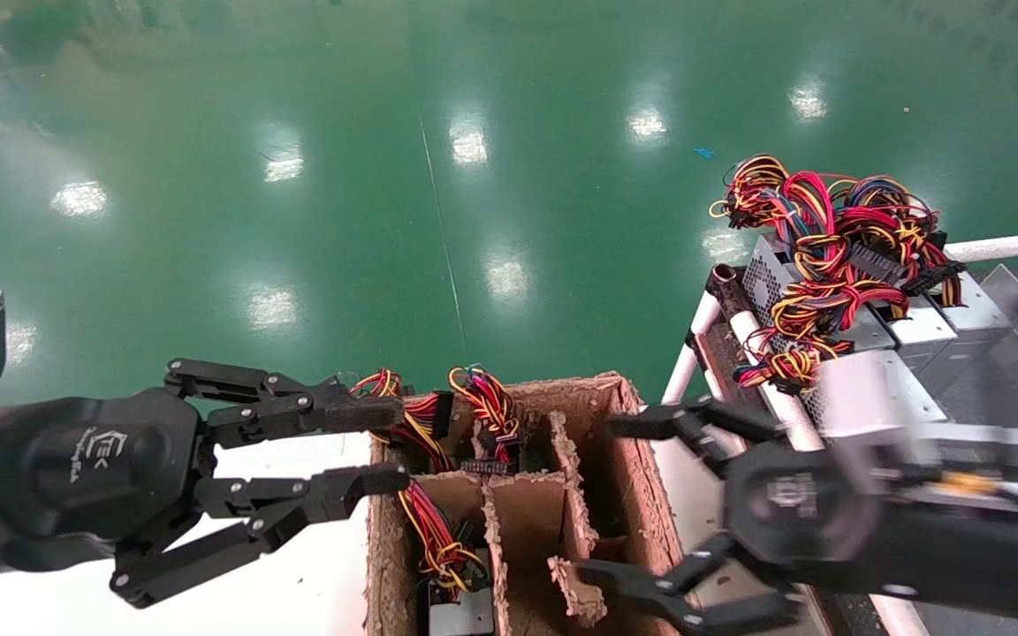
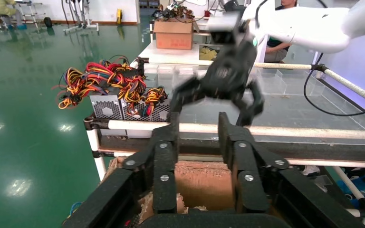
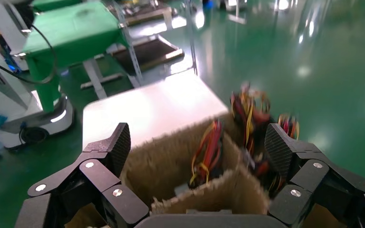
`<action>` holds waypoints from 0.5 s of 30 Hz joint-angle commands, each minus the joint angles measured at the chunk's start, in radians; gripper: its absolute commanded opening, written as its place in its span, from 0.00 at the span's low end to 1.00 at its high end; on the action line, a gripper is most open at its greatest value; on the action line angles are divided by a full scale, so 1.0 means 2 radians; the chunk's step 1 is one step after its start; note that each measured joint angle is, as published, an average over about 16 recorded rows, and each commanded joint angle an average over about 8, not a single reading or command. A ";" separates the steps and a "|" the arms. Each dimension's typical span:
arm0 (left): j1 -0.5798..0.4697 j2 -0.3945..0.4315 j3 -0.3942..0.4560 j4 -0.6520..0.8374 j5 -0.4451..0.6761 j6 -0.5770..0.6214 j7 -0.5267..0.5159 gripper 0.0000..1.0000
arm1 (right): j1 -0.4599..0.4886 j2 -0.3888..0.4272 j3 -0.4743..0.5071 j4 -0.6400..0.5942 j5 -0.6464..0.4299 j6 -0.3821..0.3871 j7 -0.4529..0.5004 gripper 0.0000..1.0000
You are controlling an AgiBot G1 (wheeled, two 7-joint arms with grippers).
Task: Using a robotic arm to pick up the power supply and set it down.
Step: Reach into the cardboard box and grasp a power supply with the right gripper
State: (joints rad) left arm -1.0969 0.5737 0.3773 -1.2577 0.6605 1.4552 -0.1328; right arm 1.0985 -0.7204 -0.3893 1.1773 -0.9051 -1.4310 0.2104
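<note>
My right gripper should next grab the grey power supply by its wire bundle, to move it from the cardboard box and set it down.
A torn cardboard box with dividers holds power supplies. One grey power supply shows at the box's near end under red and yellow wires. More wire bundles stick up at its far end. My left gripper hangs open at the box's left edge, nothing between its fingers. My right gripper is open over the box's right compartments, also empty. The right wrist view looks between its open fingers into the box and at wires. The left gripper faces the box.
Several more power supplies with tangled wires lie on a rack with white tube rails at the right, and the power supplies also show in the left wrist view. The box stands on a white table. Green floor lies beyond.
</note>
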 commanded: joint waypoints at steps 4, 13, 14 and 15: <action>0.000 0.000 0.000 0.000 0.000 0.000 0.000 1.00 | 0.020 -0.043 -0.035 -0.043 -0.048 0.007 0.005 1.00; 0.000 0.000 0.000 0.000 0.000 0.000 0.000 1.00 | 0.054 -0.137 -0.081 -0.147 -0.103 0.006 -0.025 0.05; 0.000 0.000 0.000 0.000 0.000 0.000 0.000 1.00 | 0.058 -0.146 -0.085 -0.158 -0.107 0.005 -0.029 0.00; 0.000 0.000 0.000 0.000 0.000 0.000 0.000 1.00 | 0.061 -0.155 -0.088 -0.168 -0.110 0.003 -0.034 0.00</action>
State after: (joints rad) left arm -1.0969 0.5737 0.3774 -1.2577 0.6604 1.4552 -0.1327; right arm 1.2198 -1.0197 -0.5608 0.8476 -1.1223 -1.4230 0.1432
